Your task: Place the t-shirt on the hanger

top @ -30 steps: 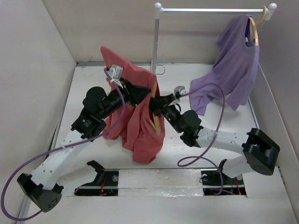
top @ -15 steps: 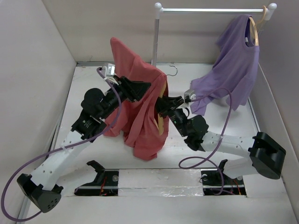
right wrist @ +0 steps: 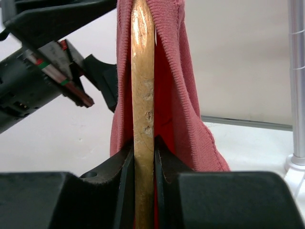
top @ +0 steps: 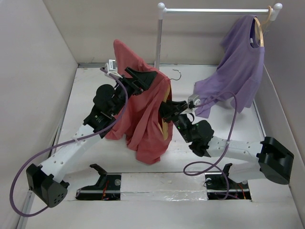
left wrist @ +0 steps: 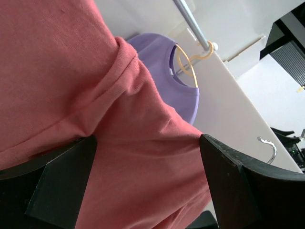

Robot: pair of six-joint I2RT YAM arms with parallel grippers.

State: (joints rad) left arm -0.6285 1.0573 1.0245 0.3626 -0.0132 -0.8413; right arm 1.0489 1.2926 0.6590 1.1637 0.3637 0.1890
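Note:
I will next grab the t-shirt's upper shoulder (left wrist: 147, 136) with my left gripper, so the hanger's wooden bar side stays free for my right gripper to fit the hanger.
The coral-red t-shirt (top: 143, 117) hangs draped over the orange-tan wooden hanger (top: 165, 125), held up above the table's middle. The hanger's metal hook (top: 177, 74) pokes out at the shirt's upper right. My right gripper (top: 167, 110) is shut on the hanger's wooden bar (right wrist: 143, 95), with the t-shirt (right wrist: 183, 90) folded over both sides of it. My left gripper (top: 143, 76) sits against the shirt's upper shoulder. In the left wrist view its fingers (left wrist: 57, 183) stand wide apart with t-shirt (left wrist: 143, 157) cloth spanning the gap.
A purple t-shirt (top: 240, 71) on a paler hanger (top: 259, 28) hangs from the white rack rail (top: 214, 10) at the back right. The rack's pole (top: 158, 43) stands just behind the red shirt. Walls close in on both sides.
My left gripper has opened, releasing the shirt cloth, and shifted slightly right. The right arm lifted the hanger and shirt a little up and right, then held still.

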